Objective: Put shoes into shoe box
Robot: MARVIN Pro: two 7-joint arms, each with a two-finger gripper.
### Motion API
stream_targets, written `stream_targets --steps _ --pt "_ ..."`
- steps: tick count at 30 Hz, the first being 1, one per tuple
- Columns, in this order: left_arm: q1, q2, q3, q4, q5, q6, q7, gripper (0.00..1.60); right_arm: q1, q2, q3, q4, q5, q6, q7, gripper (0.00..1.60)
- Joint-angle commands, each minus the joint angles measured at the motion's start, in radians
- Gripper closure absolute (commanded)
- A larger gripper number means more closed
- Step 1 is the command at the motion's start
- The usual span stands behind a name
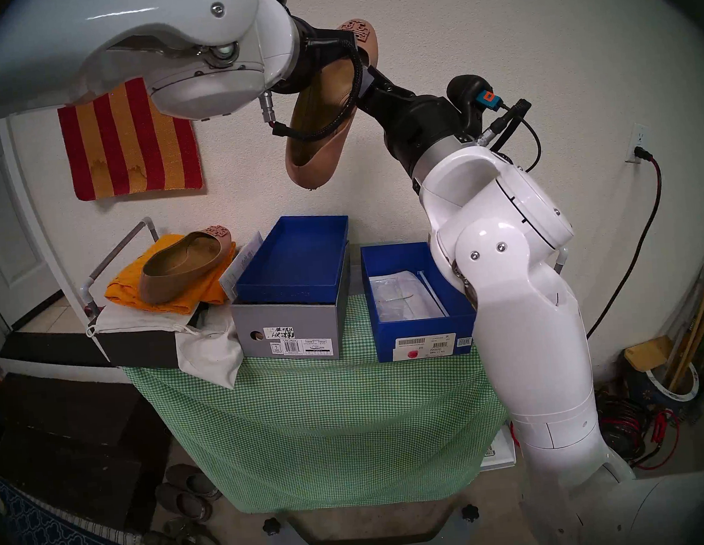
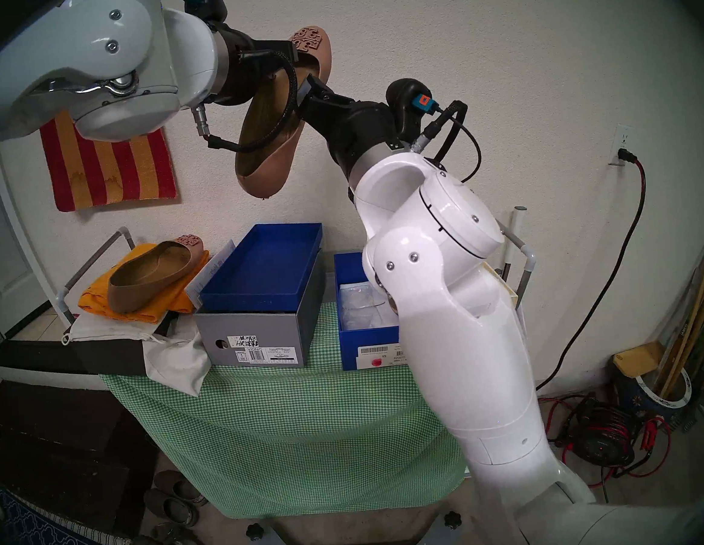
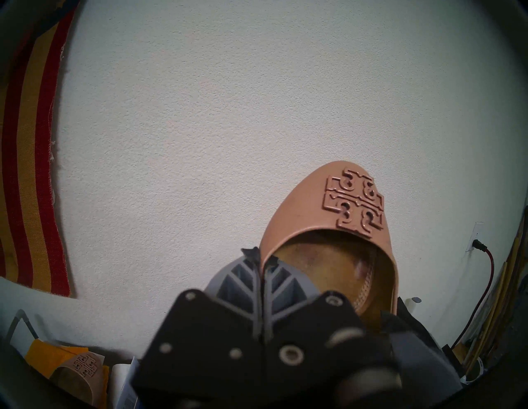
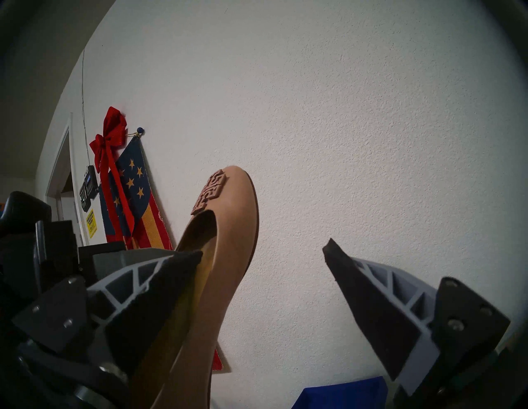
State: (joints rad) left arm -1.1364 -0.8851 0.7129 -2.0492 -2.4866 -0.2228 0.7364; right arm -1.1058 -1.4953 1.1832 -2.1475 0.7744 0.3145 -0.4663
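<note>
My right gripper is going to grab the shoe by its side rim (image 1: pixel 346 122), where the thin side borders the shoe's opening, because the shoe's toe (image 1: pixel 360 33) is round and closed.
One tan-pink shoe (image 1: pixel 319 150) hangs high in the air, toe up, above the boxes. My left gripper (image 3: pixel 261 257) is shut on its side rim near the toe emblem. My right gripper (image 4: pixel 264 248) stands open at the same shoe (image 4: pixel 228 257), with one finger inside over the insole and the other well clear of the outer side. The second shoe (image 1: pixel 182 270) lies on an orange cloth (image 1: pixel 124 288) at the table's left. The blue shoe box (image 1: pixel 422 327) sits open at the table's right, white paper inside, partly hidden behind my right arm.
A grey box (image 1: pixel 291 325) carrying a blue tray (image 1: pixel 294 253) stands in the middle, left of the shoe box. A black lid (image 1: pixel 138 349) and a white dust bag (image 1: pixel 209 352) lie below the orange cloth. Green checked cloth (image 1: pixel 311 416) covers the table. Dark slippers (image 1: pixel 187 497) lie on the floor.
</note>
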Motion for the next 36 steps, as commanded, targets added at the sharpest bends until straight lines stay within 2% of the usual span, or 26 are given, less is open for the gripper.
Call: stream_targets --steps 1,10,11,12,14,18,19,20,25,27,28,29,30,32,34,36 --pt "-0.035 0.042 -0.015 -0.025 -0.014 0.009 -0.004 1.6 0.009 -0.007 0.002 0.039 -0.02 -0.04 0.008 0.0" --pt "-0.056 0.089 -0.01 -0.07 -0.026 0.016 0.007 1.6 0.028 -0.012 0.008 0.072 -0.038 -0.061 0.02 0.0" --pt "-0.059 0.096 -0.009 -0.073 -0.028 0.018 0.008 1.6 0.029 -0.011 0.004 0.071 -0.044 -0.063 0.02 0.23" --pt "-0.062 0.101 -0.005 -0.075 -0.025 0.021 0.01 1.6 0.028 -0.012 0.002 0.068 -0.045 -0.063 0.019 0.62" --pt "-0.065 0.108 -0.001 -0.078 -0.023 0.023 0.01 1.6 0.024 -0.011 -0.002 0.065 -0.049 -0.066 0.025 0.82" --pt "-0.069 0.115 0.001 -0.085 -0.024 0.025 0.013 1.6 0.013 0.002 -0.008 0.053 -0.054 -0.063 0.044 1.04" --pt "-0.071 0.116 0.0 -0.086 -0.024 0.026 0.014 1.6 0.009 0.001 -0.006 0.047 -0.054 -0.064 0.044 1.22" --pt "-0.071 0.117 0.0 -0.088 -0.025 0.026 0.014 1.6 0.007 0.002 -0.005 0.042 -0.054 -0.062 0.044 1.6" --pt "-0.067 0.113 -0.011 -0.098 -0.028 0.03 -0.009 1.6 -0.014 0.023 0.0 0.025 -0.084 -0.065 0.038 1.6" --pt "-0.06 0.124 -0.023 -0.095 -0.05 0.055 -0.044 1.6 -0.022 0.038 0.003 0.018 -0.1 -0.073 0.047 1.6" --pt "-0.058 0.127 -0.025 -0.093 -0.058 0.072 -0.059 1.36 -0.027 0.041 0.004 0.016 -0.103 -0.076 0.048 1.6" --pt "-0.048 0.143 -0.032 -0.095 -0.066 0.082 -0.1 0.16 -0.032 0.045 0.001 0.013 -0.117 -0.084 0.047 1.6" --pt "-0.044 0.146 -0.036 -0.095 -0.079 0.082 -0.106 0.0 -0.034 0.052 -0.001 0.01 -0.129 -0.089 0.048 1.6" --pt "-0.032 0.169 -0.047 -0.09 -0.111 0.102 -0.152 0.0 -0.04 0.055 -0.002 0.006 -0.146 -0.103 0.046 1.6" --pt "-0.032 0.16 -0.048 -0.081 -0.135 0.163 -0.179 0.0 -0.043 0.046 -0.002 0.011 -0.18 -0.13 0.024 1.6" --pt "-0.023 0.163 -0.052 -0.083 -0.145 0.164 -0.198 0.0 -0.038 0.044 -0.002 0.019 -0.202 -0.149 0.018 1.6"
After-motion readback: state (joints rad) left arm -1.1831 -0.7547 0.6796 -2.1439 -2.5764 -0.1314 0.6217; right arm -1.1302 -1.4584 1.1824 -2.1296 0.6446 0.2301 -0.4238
